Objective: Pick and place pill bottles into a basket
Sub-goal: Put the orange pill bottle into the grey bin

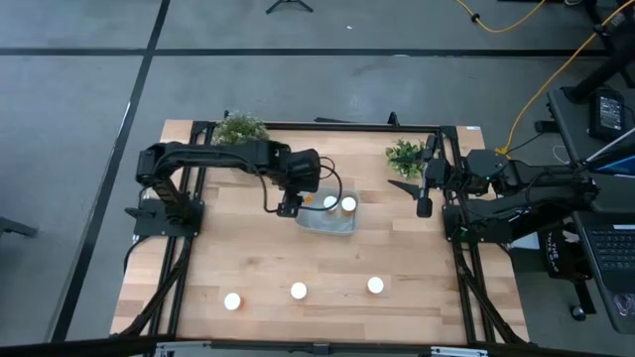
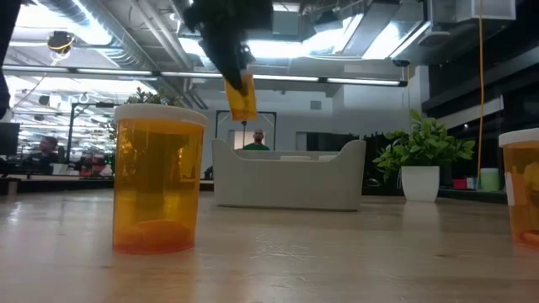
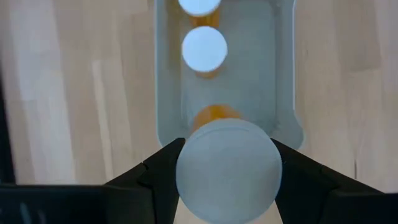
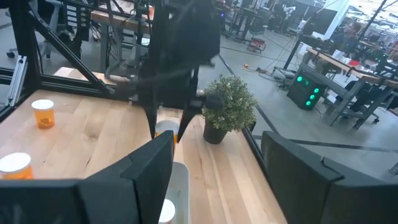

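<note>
The orange bottle's body [image 3: 214, 114] hangs tilted, high above the basket's near rim [image 3: 166, 140], so my left gripper has to keep holding it for now. It should lower the bottle about 10 cm and move about 4 cm outward, farther over the basket, before letting go.
The pale grey-blue basket [image 1: 337, 226] stands at the table's middle, toward the far side, with two white-capped pill bottles [image 1: 348, 204] upright in it. My left gripper [image 1: 290, 204] hovers over the basket's left end [image 3: 168, 134], shut on a third orange bottle [image 2: 242, 97]. Three more bottles [image 1: 299, 291] stand in a row near the table's front edge. My right gripper [image 1: 425, 203] waits at the far right, open and holding nothing. My left gripper pinches the bottle between its two fingers at the two sides of the white cap [image 3: 189, 171]. The fingers [image 2: 234, 55] come from above, slanting down. The orange body [image 2: 244, 103] hangs below them, slightly tilted, clear of the basket [image 2: 290, 178].
Two green potted plants [image 1: 239, 129] [image 1: 405, 156] stand along the far edge, one behind each arm. Bare wood lies between the basket and the front row of bottles [image 1: 232, 300] [image 1: 375, 286]. A black frame [image 1: 458, 248] runs along the table's sides.
</note>
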Controlling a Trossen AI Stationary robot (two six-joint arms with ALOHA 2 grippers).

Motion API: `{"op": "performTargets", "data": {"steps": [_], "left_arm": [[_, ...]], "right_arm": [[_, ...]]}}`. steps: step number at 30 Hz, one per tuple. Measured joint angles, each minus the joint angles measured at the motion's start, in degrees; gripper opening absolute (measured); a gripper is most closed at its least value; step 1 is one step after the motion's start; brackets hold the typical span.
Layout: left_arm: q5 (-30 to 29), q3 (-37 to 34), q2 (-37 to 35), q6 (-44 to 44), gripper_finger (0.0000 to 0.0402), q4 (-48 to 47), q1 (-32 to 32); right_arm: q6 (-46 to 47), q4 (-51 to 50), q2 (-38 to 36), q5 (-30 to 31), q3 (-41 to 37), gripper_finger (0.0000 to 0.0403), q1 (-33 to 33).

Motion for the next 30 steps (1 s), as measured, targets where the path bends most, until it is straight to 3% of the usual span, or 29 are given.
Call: {"op": "performTargets", "data": {"steps": [30], "left_arm": [[2.09, 0.04, 12.48, 2.46, 0.0196, 6.88, 0.99]], "right_arm": [[0.02, -1.46, -0.04, 0.00, 0.00, 0.0245, 0.02]]}}
